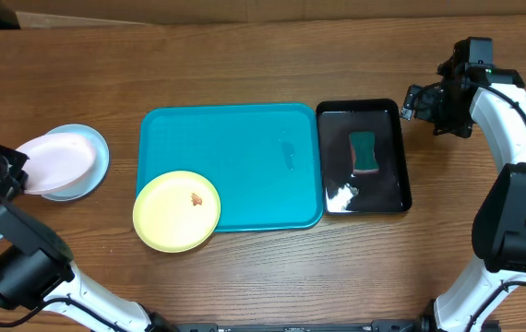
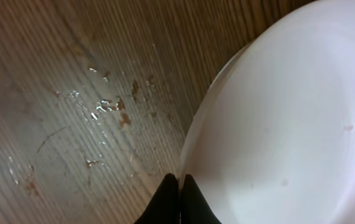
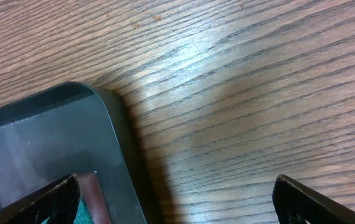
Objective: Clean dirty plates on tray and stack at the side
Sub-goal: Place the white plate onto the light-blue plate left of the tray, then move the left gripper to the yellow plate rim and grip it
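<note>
The white plate's tray-side edge [image 1: 93,155] sits inside the mint-blue plate's rim [image 1: 105,166], where the released plate would settle, so my left gripper is now ready to open.
The white plate [image 1: 57,160] is tilted at the far left, over the pale mint-blue plate [image 1: 98,157], which lies on the table. My left gripper [image 1: 20,171] is shut on the white plate's rim; the left wrist view shows its fingers [image 2: 180,182] pinching the edge of the plate [image 2: 289,124], with a faint reddish smear at the right. The yellow-green plate [image 1: 176,210], with a brown smear, overlaps the front left corner of the turquoise tray [image 1: 245,148]. My right gripper [image 1: 418,101] is open and empty, and its fingers [image 3: 174,199] are wide apart.
A black tray [image 1: 360,105] with a white glare of light on it holds a green sponge [image 1: 364,152] right of the turquoise tray. Its corner [image 3: 40,137] shows in the right wrist view. Brown crumbs and wet spots [image 2: 112,106] lie on the wood beside the white plate.
</note>
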### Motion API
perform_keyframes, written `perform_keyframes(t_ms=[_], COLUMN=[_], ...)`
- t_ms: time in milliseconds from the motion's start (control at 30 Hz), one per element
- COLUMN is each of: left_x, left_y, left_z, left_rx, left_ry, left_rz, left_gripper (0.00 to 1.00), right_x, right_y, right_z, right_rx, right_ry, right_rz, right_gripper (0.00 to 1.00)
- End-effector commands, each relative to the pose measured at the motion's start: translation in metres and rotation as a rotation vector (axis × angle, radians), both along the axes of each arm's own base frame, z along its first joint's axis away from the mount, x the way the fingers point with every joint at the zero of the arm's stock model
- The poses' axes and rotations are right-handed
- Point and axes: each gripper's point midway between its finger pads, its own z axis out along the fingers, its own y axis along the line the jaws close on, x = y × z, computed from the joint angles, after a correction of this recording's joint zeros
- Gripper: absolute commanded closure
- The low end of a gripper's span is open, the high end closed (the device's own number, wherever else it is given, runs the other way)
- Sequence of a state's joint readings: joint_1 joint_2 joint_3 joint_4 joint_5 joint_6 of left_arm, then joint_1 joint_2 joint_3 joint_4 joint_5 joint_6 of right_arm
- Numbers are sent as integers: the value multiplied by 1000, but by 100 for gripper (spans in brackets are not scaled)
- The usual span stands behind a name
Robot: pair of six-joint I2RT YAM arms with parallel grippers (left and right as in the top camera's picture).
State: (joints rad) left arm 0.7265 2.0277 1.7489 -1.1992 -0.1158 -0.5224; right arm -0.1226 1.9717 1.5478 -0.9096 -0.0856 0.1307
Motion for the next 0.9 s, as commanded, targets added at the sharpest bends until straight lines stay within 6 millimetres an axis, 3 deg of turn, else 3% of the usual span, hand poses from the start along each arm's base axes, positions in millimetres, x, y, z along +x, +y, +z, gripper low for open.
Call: perform_keyframes(t_ms=[0, 33, 67, 133, 200, 367, 567, 700, 867], left_x=[2, 3, 4, 9, 26, 46, 58, 49, 14], left_y=[-5, -5, -5, -8, -26, -58, -101, -143, -193], left_z=[-11, -12, -12, -12, -12, 2, 43, 81, 122], left_rx=[-14, -13, -14, -33, -135, -265, -286, -249, -156], left_ry=[1, -4, -9, -33, -124, -223, -231, -220, -133], left_rz=[-1, -2, -6, -34, -128, -200, -309, -435, -580], left_gripper=[94, 91, 81, 46, 26, 24, 25, 27, 30], right_x=[5, 5, 5, 5, 5, 5, 5, 5, 5], right_y=[0, 0, 0, 0, 0, 0, 0, 0, 0], right_z=[15, 15, 15, 15, 15, 15, 15, 15, 15], right_rx=[-10, -10, -10, -10, -10, -10, -10, -10, -10], right_ry=[-40, -40, -40, -40, -40, -40, -40, -40, -40], right_rz=[-2, -2, -2, -2, -2, -2, -2, -2, -2], right_gripper=[0, 0, 0, 0, 0, 0, 0, 0, 0])
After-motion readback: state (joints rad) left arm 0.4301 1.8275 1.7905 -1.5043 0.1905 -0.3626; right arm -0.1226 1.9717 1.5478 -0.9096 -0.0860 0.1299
